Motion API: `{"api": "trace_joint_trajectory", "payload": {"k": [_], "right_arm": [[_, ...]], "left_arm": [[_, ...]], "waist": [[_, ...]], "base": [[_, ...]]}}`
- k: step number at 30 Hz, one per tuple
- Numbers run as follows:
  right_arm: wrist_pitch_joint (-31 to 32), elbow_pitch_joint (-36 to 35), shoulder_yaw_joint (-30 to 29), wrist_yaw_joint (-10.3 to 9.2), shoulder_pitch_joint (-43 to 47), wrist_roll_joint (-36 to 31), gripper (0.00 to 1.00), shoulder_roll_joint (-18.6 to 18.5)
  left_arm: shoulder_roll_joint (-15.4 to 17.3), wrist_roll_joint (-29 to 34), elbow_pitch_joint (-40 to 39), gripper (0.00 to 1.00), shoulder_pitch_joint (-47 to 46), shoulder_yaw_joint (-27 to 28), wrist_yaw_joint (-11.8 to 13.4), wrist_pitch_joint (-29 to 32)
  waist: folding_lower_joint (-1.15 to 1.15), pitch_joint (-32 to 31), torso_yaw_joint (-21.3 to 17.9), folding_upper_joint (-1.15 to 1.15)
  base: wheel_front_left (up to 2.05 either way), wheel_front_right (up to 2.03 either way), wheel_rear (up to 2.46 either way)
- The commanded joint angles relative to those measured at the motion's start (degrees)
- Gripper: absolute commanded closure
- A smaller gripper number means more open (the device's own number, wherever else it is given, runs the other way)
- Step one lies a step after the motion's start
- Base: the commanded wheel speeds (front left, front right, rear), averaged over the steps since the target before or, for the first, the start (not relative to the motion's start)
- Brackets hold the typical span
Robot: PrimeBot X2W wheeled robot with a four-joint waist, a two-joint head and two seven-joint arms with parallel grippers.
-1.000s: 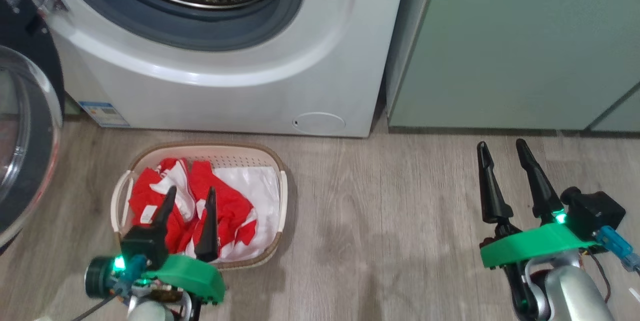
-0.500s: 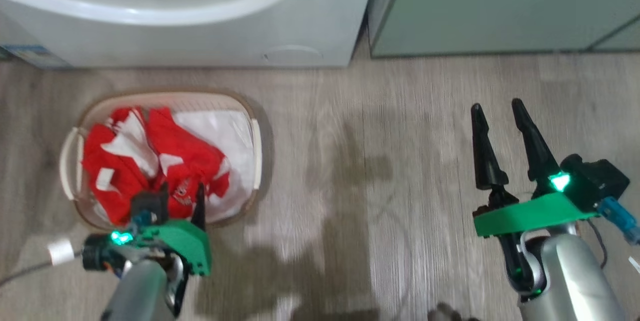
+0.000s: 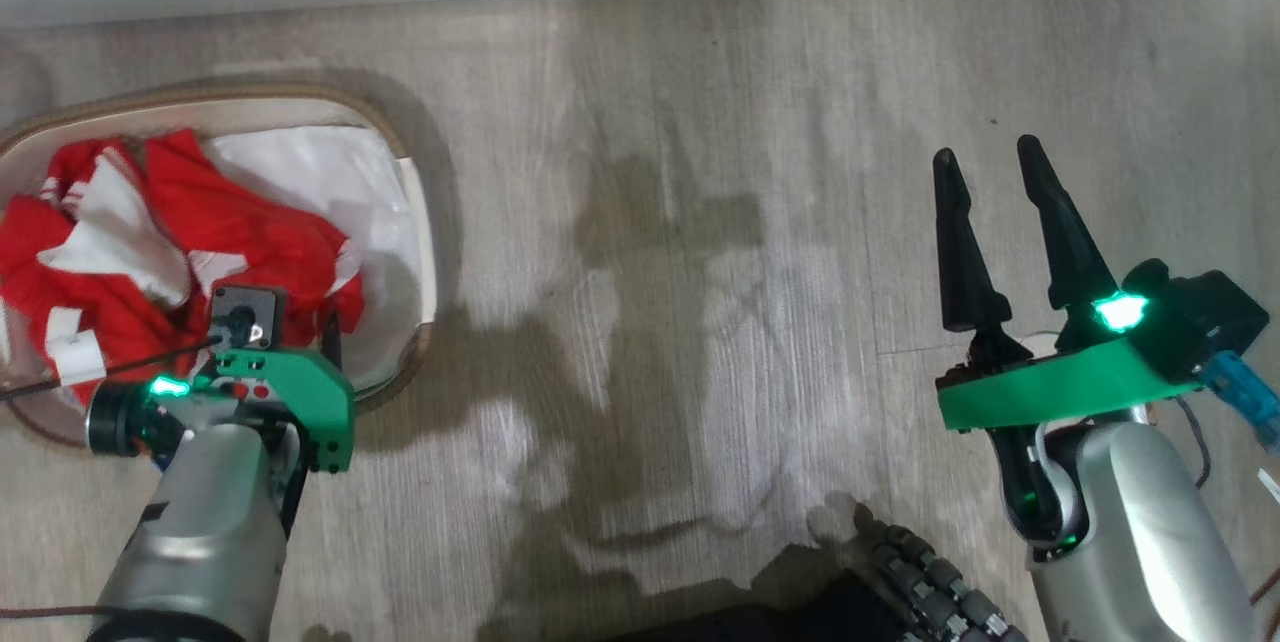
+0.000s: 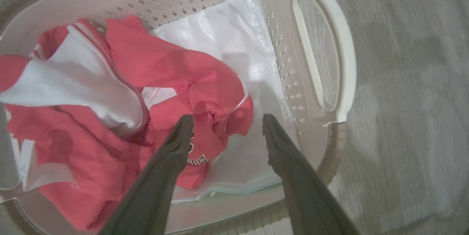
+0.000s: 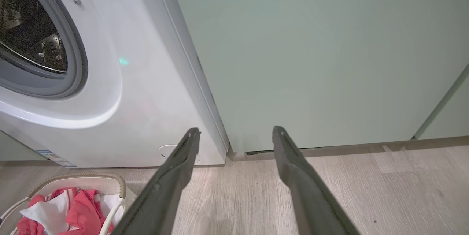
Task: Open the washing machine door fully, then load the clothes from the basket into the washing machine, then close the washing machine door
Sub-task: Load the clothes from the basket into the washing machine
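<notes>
My left gripper grabs the red clothes by their bunched fold with the lettering next, to load the washing machine.
The cream basket stands on the floor at the left, holding the red and white clothes on a glossy white sheet. My left gripper points down into the basket, open, its fingertips just above a red fold of the clothes, with nothing between them. My right gripper hangs open and empty over bare floor far to the right. The white washing machine shows its open hatch and steel drum in my right wrist view. The washing machine door is out of view.
A pale green cabinet stands directly right of the machine. Grey wood floor spreads between the basket and my right arm. A dark part of my base shows at the bottom edge.
The head camera has tilted down, so the machine slid up until only its lower front shows along the top edge. My left gripper has lowered into the basket above the clothes. The right gripper has moved down and a little sideways.
</notes>
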Motion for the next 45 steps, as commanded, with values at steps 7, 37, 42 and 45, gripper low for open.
{"api": "trace_joint_trajectory", "payload": {"k": [7,37,42,45], "right_arm": [[-0.5,-1.0,1.7,0.00,0.3,0.8,0.00,-0.1],[-0.5,-2.9,3.8,0.00,-1.8,2.5,0.00,-0.1],[-0.5,-3.3,4.4,0.00,-2.0,3.5,0.00,-0.1],[-0.5,-3.5,4.5,0.00,-2.0,4.0,0.00,-0.1]], "left_arm": [[1.2,-0.3,0.8,0.00,0.4,0.9,0.8,-1.2],[8.0,4.5,8.3,0.00,-14.4,-5.4,3.7,4.7],[9.9,3.9,8.9,0.00,-16.2,-5.2,4.1,7.6],[10.7,3.9,9.1,0.00,-16.8,-5.5,4.0,9.0]], "waist": [[-0.01,-1.5,-0.5,0.00],[-0.01,12.8,-4.4,0.00],[-0.01,14.9,-5.8,0.00],[-0.01,16.0,-6.4,0.00]], "base": [[0.00,0.00,0.00],[0.00,0.00,0.00],[0.00,0.00,0.00],[0.00,0.00,0.00]]}}
